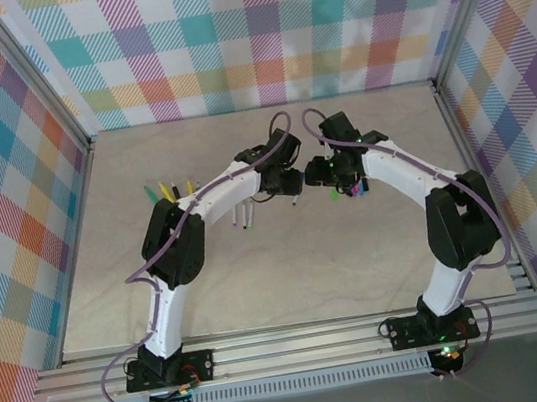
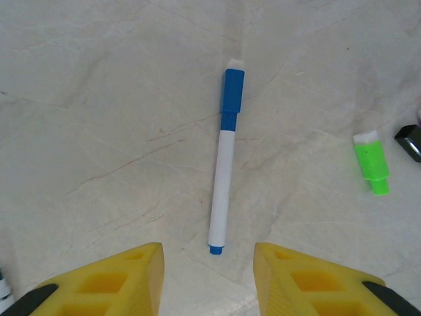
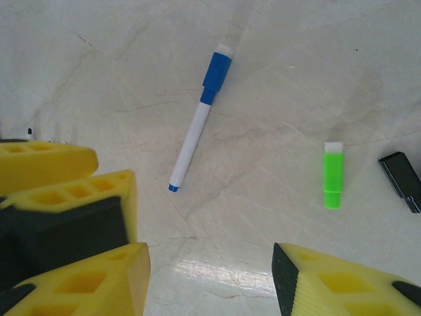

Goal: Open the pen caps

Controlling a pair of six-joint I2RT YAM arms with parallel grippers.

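Next, my left gripper grabs the pen by its white body near the pen's blue tail [image 2: 219, 216], which leaves the blue cap [image 2: 233, 89] free to open.
A white pen [image 2: 222, 172] lies flat on the table with its blue cap [image 2: 233, 89] still on the far end. Its blue tail tip sits just ahead of the gap of my left gripper [image 2: 208, 276], whose yellow fingers [image 2: 118, 280] stand open around nothing. The same pen [image 3: 192, 131] and blue cap [image 3: 216, 70] lie ahead and to the left of my right gripper [image 3: 209, 266], also open and empty. A loose green cap [image 2: 371, 162] [image 3: 333, 175] and a black cap [image 3: 401, 180] lie to the right. From above, both grippers [image 1: 291, 182] [image 1: 323, 173] meet at mid-table.
Several more pens [image 1: 168, 190] lie in a row behind the left arm's elbow, and a few [image 1: 243, 215] lie under its forearm. In the right wrist view the left gripper's yellow fingers [image 3: 69, 174] crowd the left side. Checked walls enclose the table [image 1: 261, 283].
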